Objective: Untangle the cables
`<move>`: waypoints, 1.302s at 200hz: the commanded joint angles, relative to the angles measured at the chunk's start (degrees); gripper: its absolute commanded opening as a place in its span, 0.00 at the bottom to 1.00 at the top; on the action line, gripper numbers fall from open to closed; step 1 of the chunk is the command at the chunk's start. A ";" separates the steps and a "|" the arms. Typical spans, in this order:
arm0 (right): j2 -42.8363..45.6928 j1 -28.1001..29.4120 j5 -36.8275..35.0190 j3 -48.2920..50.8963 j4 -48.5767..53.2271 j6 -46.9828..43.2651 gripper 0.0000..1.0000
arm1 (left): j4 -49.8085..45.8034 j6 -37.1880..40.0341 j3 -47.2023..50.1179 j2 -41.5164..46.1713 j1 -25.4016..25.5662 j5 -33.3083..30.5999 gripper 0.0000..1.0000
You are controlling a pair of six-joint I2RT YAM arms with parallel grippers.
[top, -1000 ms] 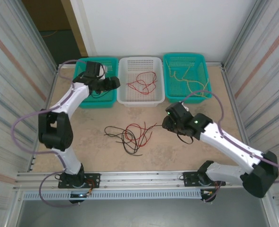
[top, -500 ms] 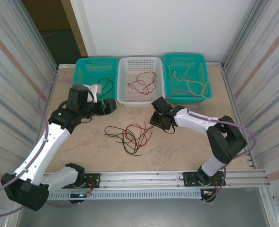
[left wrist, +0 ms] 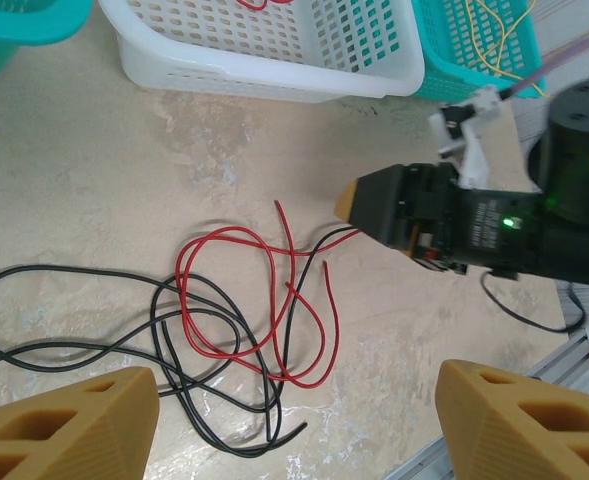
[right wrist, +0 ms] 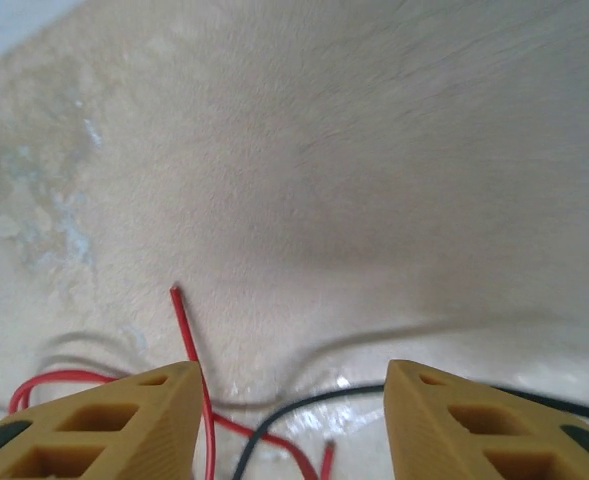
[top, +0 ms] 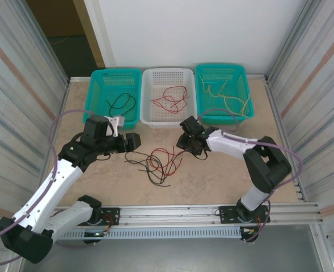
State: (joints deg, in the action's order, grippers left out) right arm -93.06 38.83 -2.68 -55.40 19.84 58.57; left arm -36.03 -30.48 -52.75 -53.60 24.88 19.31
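I should next grab the black cable (top: 182, 152) (right wrist: 316, 399) near its end outside the red loops with my right gripper. That leaves length for my left gripper to untangle.
A tangle of red and black cables (top: 155, 163) lies on the table between the two arms. In the left wrist view a red cable (left wrist: 229, 235) loops over a black cable (left wrist: 74, 272). My left gripper (top: 137, 141) hovers at the tangle's left side, open, with nothing between its fingers (left wrist: 74, 425). My right gripper (top: 182, 144) is low at the tangle's right edge and stands open. A red cable end (right wrist: 182, 320) and a black cable (right wrist: 304, 405) lie on the table between its fingers (right wrist: 114, 425), not gripped.
Three baskets stand at the back. The left teal basket (top: 93, 96) holds a black cable (top: 121, 103), the white basket (top: 147, 116) red cables (top: 169, 99), and the right teal basket (top: 201, 90) yellow cables (top: 229, 96). Metal walls close in both sides.
My left arm has come back from the left teal basket down to the tangle's left side. My right arm swung left to the tangle's right edge and its jaws have widened.
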 commanded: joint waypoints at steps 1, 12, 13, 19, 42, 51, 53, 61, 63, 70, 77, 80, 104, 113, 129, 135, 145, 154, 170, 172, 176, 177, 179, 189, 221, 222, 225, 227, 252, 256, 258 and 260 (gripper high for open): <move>6.81 0.51 -7.68 2.69 4.42 5.87 0.53 | 0.20 -0.91 0.67 -0.24 0.43 0.95 0.73; 8.49 0.01 -8.86 4.74 5.30 9.62 0.53 | 0.65 -1.08 1.05 -0.60 0.51 1.09 0.72; 8.63 -0.03 -8.89 4.98 5.30 10.11 0.53 | 0.67 -1.08 1.11 -0.70 0.51 1.08 0.72; 9.21 -0.35 -8.92 6.38 5.18 12.24 0.53 | 0.85 -1.07 1.31 -0.87 0.56 1.12 0.72; 10.33 -1.54 -7.20 10.41 1.82 16.62 0.50 | 1.14 -0.88 1.77 -1.50 0.60 1.26 0.71; 10.01 -1.68 -6.99 10.57 1.74 17.61 0.50 | 1.18 -0.73 1.80 -1.69 0.60 1.41 0.71; 9.94 -1.77 -6.99 10.57 1.77 17.81 0.50 | 1.22 -0.77 1.91 -1.75 0.60 1.47 0.71; 9.51 -1.90 -6.99 10.65 1.58 18.37 0.50 | 1.23 -0.69 1.95 -1.82 0.60 1.63 0.71; 9.35 -1.93 -6.90 10.66 1.43 18.48 0.50 | 1.23 -0.58 1.95 -1.78 0.63 1.63 0.71; 8.84 -2.22 -6.54 10.62 0.74 18.64 0.49 | 1.31 -0.50 2.08 -1.85 0.65 1.76 0.71; 8.19 -2.54 -6.04 10.50 0.25 18.77 0.49 | 1.40 -0.42 2.18 -1.85 0.66 1.85 0.71; 7.81 -2.76 -5.76 10.42 -0.19 18.82 0.49 | 1.40 -0.39 2.22 -1.85 0.68 1.85 0.71; 4.49 -3.55 -3.97 10.24 -4.63 18.77 0.47 | 1.65 0.01 2.20 -2.28 0.69 2.41 0.71; 3.22 -3.75 -3.26 10.22 -6.53 18.78 0.47 | 1.61 0.26 2.01 -2.54 0.69 2.56 0.70; 1.10 -3.77 -2.11 9.68 -8.11 18.95 0.46 | 1.41 0.84 1.64 -2.90 0.69 2.54 0.70; 0.44 -3.76 -1.91 9.37 -8.36 18.91 0.46 | 1.40 1.03 1.60 -3.02 0.69 2.33 0.70; -0.45 -3.89 -1.67 9.02 -8.83 18.78 0.42 | 1.40 1.21 1.51 -3.21 0.69 2.29 0.70; -0.86 -3.99 -1.55 8.75 -9.15 18.61 0.37 | 1.49 1.45 1.29 -3.50 0.69 2.50 0.70; -0.64 -4.37 -1.84 8.22 -9.38 17.48 0.21 | 1.49 1.59 0.86 -4.11 0.69 2.66 0.70; -0.53 -4.46 -1.88 8.14 -9.38 17.29 0.19 | 1.49 1.57 0.82 -4.20 0.69 2.66 0.70; -0.33 -4.59 -1.97 7.99 -9.38 16.89 0.15 | 1.57 1.60 0.70 -4.35 0.69 2.84 0.70; -0.26 -4.61 -1.97 7.96 -9.38 16.78 0.14 | 1.58 1.63 0.62 -4.38 0.69 2.88 0.70; -0.01 -4.70 -2.02 7.83 -9.38 16.52 0.12 | 1.62 1.71 0.59 -4.44 0.69 2.89 0.70; 1.03 -5.19 -1.71 7.20 -9.44 14.89 0.02 | 1.83 1.74 0.29 -4.73 0.69 3.20 0.70; 9.02 -5.29 -3.39 0.35 -5.19 2.11 0.00 | 2.74 2.56 -1.01 -4.83 0.69 4.88 0.70; 9.29 -5.19 -3.43 0.01 -4.95 1.57 0.00 | 2.82 2.55 -1.02 -4.79 0.69 4.96 0.70; 10.22 -5.03 -3.73 -0.99 -4.13 -0.07 0.00 | 2.95 2.64 -1.11 -4.80 0.69 5.28 0.71; 10.71 -4.78 -3.91 -1.85 -3.52 -1.16 0.00 | 3.11 2.69 -1.19 -4.75 0.69 5.47 0.70; 15.61 -1.00 -5.70 -12.05 3.73 -15.86 0.00 | 5.78 3.20 -1.89 -4.24 0.86 8.41 0.71; 16.10 -0.38 -6.23 -13.29 5.35 -18.03 0.00 | 6.35 3.16 -1.98 -4.15 0.93 8.93 0.72; 16.38 0.01 -6.45 -14.14 6.02 -18.70 0.00 | 6.68 3.21 -2.04 -4.14 0.95 9.19 0.72; 16.56 0.24 -6.64 -14.92 6.71 -19.82 0.00 | 7.03 3.23 -2.08 -4.07 1.02 9.50 0.72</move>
State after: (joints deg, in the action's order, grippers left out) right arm -81.87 35.64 -6.13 -62.46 18.63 55.64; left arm -33.12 -29.04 -52.42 -58.59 25.26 24.38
